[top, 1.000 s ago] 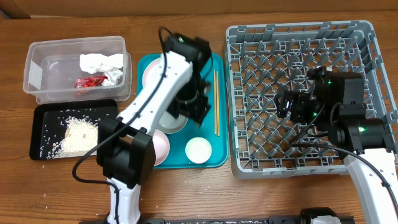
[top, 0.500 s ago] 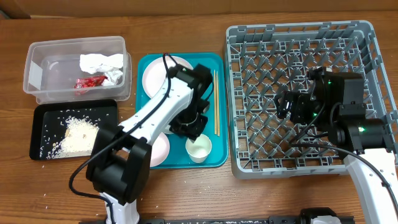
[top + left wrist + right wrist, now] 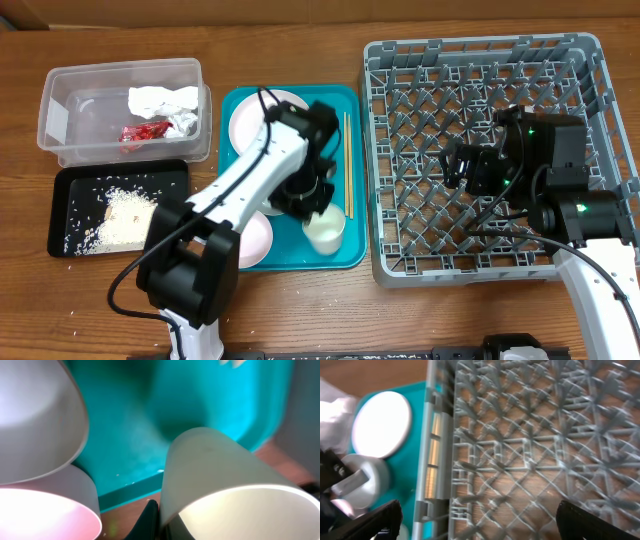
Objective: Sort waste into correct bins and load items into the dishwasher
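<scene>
The right gripper grabs the white cup around its closed end, opposite the cup's rim, next, to load it rim-first into the dishwasher.
The small white cup stands tilted at the front of the teal tray, and my left gripper is shut on its rim. In the left wrist view one dark finger presses the outside of the cup. A white bowl and a pink cup lie beside it. A pink plate lies at the tray's back, and the chopsticks along its right side. My right gripper hangs open over the grey dishwasher rack, with nothing between its fingers.
At the left, a clear tub holds the white napkin and the red wrapper. In front of it, a black tray holds rice. A few grains lie on the table near that tray.
My left gripper has moved from the bowl toward the front of the tray and shut on the cup's rim. The cup has tipped and shifted slightly right. The right arm has not moved.
</scene>
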You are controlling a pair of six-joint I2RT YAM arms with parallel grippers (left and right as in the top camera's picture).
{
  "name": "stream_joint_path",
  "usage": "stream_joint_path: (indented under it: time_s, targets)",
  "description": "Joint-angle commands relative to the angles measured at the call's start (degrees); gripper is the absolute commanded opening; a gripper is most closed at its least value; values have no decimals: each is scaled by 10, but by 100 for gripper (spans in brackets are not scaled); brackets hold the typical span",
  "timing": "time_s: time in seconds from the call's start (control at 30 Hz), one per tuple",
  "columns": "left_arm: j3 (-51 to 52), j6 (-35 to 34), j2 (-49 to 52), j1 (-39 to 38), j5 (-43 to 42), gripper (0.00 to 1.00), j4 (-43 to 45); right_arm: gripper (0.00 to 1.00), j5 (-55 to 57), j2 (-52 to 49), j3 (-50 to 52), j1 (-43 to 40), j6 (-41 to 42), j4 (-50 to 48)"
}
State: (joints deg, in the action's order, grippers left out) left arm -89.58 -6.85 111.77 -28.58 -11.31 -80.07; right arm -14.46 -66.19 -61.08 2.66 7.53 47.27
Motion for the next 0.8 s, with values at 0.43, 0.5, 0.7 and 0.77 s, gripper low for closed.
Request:
stream_joint_path:
  time_s: [0.43,0.5,0.7,0.77]
  targets:
    - [-241,154,-8,228,-539,4,-70,97,-469,-149,7,56,172,-418]
    - [-241,166,-8,231,-562,4,-85,97,-505,-172,7,65,196,-486]
    - [-241,176,-8,230,-575,4,-106,96,-519,-206,7,105,236,-590]
    - [-241,176,-8,229,-575,4,-106,94,-519,-206,7,118,236,-605]
